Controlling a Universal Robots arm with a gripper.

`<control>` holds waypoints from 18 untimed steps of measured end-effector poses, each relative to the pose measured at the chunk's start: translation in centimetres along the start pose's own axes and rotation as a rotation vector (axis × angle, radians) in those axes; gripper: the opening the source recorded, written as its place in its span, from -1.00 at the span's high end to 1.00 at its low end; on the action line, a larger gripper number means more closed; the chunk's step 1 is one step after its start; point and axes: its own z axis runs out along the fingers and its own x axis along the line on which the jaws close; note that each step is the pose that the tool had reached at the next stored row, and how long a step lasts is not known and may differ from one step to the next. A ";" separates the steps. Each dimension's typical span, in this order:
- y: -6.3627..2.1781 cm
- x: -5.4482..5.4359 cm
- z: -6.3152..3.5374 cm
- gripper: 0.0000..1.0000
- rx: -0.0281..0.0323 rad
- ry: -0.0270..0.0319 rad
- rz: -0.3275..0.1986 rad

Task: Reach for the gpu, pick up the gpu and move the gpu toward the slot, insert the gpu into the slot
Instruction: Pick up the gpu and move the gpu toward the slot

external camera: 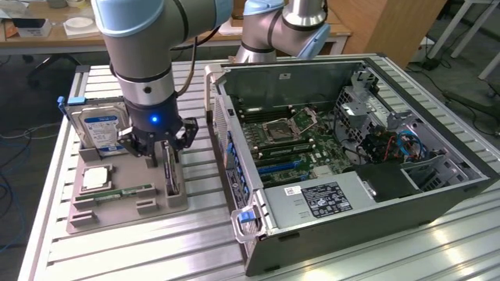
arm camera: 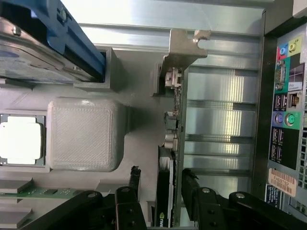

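Observation:
The robot's gripper needs to take the GPU by its black-shrouded end (arm camera: 164,184). Then the GPU's silvery bracket (arm camera: 181,49) stays free to fit into the slot.
The gpu (external camera: 171,174) is a thin dark card standing on edge in a grey holder (external camera: 125,202) on the exterior view's left. In the wrist view the gpu (arm camera: 171,143) shows edge-on, with its silvery bracket (arm camera: 184,48) at the far end. My gripper (external camera: 165,151) hangs just above the card's rear end and is open. One of the black fingers (arm camera: 134,181) stands on each side of the card, apart from it, so the gripper (arm camera: 162,181) straddles it. The long expansion slots (external camera: 279,167) lie on the motherboard inside the open computer case (external camera: 437,199); I cannot tell which one is the slot.
The holder also carries a blue-labelled hard drive (external camera: 102,127), a processor chip (external camera: 95,177) and a green memory stick (external camera: 113,192). The case's rear wall (external camera: 234,170) rises close beside the holder. My arm's base (external camera: 281,29) stands behind the case.

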 end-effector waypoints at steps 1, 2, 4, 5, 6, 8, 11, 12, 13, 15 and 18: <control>-0.01 0.0 0.16 0.06 0.0001 0.0000 0.001; -0.01 0.0 0.27 0.06 0.0001 0.0000 0.002; -0.02 0.0 0.46 0.06 0.0003 -0.0002 0.006; -0.02 0.0 0.55 0.06 0.0004 -0.0004 0.012; -0.01 0.0 0.61 0.06 0.0005 -0.0006 0.017; -0.01 0.0 0.64 0.06 0.0007 -0.0005 0.021; -0.01 0.0 0.65 0.06 0.0007 -0.0006 0.021; -0.01 0.0 0.65 0.06 0.0006 -0.0007 0.021; -0.01 0.0 0.66 0.06 0.0006 -0.0008 0.021; -0.01 0.0 0.66 0.06 0.0006 -0.0007 0.021; -0.01 0.0 0.66 0.21 0.0006 -0.0007 0.021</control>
